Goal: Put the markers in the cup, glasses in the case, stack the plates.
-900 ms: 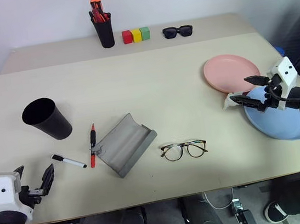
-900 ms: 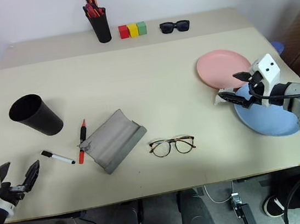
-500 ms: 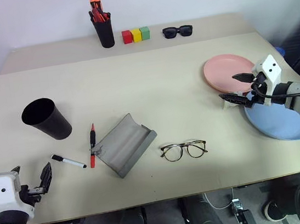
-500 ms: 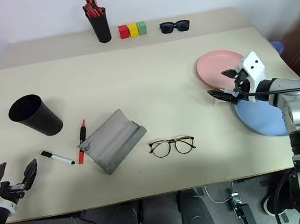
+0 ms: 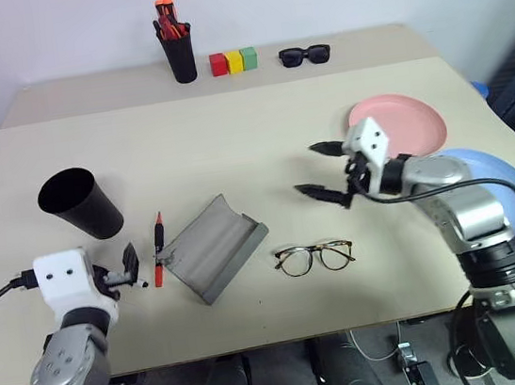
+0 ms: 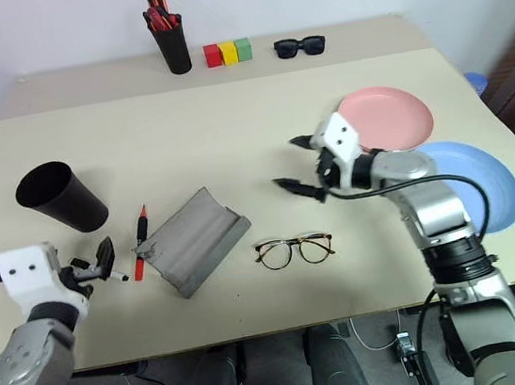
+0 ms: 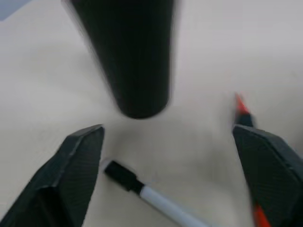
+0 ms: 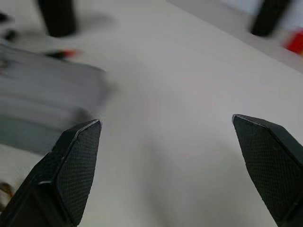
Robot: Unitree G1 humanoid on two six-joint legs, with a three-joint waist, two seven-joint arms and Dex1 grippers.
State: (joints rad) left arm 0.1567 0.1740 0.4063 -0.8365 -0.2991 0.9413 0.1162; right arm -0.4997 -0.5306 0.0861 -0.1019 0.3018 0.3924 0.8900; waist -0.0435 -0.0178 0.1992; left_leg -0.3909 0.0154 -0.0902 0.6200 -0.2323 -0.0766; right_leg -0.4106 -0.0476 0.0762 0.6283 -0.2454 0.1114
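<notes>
My fingers stop above the white marker (image 5: 143, 283) (image 7: 154, 198), either side of it, so it is too early to close. My left gripper lowers first, then closes.
The black cup (image 5: 79, 205) stands at the table's left. In front of it lie the red marker (image 5: 159, 248) and the white marker (image 7: 154, 198). My left gripper (image 5: 121, 272) is open, its fingers either side of the white marker's black-capped end, just short of the cup (image 7: 132, 56). The grey case (image 5: 213, 248) lies open in the middle, with the glasses (image 5: 315, 258) to its right. My right gripper (image 5: 309, 169) hovers open and empty over bare table above the glasses, pointing left toward the case (image 8: 42, 109). The pink plate (image 5: 400, 124) and blue plate (image 5: 495, 190) lie side by side at the right.
Along the far edge stand a black pen holder (image 5: 178, 51) with orange-red pens, three coloured blocks (image 5: 233, 60) and black sunglasses (image 5: 305, 53). The blue plate sits close to the table's right edge.
My right gripper has swung left from the blue plate to the table's middle. My left gripper has moved forward from the near edge to the white marker.
</notes>
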